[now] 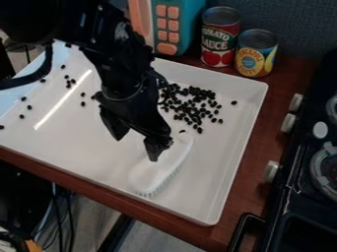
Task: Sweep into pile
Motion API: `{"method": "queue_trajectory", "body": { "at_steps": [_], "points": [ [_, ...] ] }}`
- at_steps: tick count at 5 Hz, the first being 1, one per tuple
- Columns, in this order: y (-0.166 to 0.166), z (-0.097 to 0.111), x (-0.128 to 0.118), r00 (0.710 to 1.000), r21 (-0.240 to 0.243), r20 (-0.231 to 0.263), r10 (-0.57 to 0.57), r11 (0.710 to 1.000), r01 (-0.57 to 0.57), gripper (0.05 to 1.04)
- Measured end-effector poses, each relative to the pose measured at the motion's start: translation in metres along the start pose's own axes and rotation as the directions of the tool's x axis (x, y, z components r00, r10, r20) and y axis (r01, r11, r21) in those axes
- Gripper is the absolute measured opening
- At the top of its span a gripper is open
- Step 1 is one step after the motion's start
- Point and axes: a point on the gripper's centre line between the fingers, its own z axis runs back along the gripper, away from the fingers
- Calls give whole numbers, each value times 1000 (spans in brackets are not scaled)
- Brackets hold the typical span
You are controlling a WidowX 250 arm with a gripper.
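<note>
My gripper grabs the smooth back of the white brush (158,172) above the bristles next, to sweep the dark beans into a pile.
The black gripper (136,147) hangs over the middle of the white tray (227,170), its two fingers spread apart. A white brush (158,172) lies slanted in the tray, bristles toward the lower right; the right finger overlaps the brush's left edge in view, and whether they touch I cannot tell. Dark beans (195,105) are gathered loosely toward the tray's back right, partly hidden by the arm. Several more beans (68,83) are scattered across the left part of the tray.
Behind the tray stand a tomato can (219,37), a pineapple can (255,53) and a teal toy (181,24) with orange buttons. A black stove (299,162) with knobs is at the right. The tray sits on a brown wooden table (256,133).
</note>
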Motion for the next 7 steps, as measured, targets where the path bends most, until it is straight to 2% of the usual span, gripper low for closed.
{"method": "queue_trajectory", "body": {
  "at_steps": [2, 5, 7],
  "points": [
    [-1, -7, -7, 999, -9, -39, -23, 1000, 23, 1001],
    [-17, -7, -10, 995, -85, -49, -90, 993, 85, 1001],
    [-26, -19, -12, 992, -74, -88, -87, 994, 81, 1001]
  ]
}}
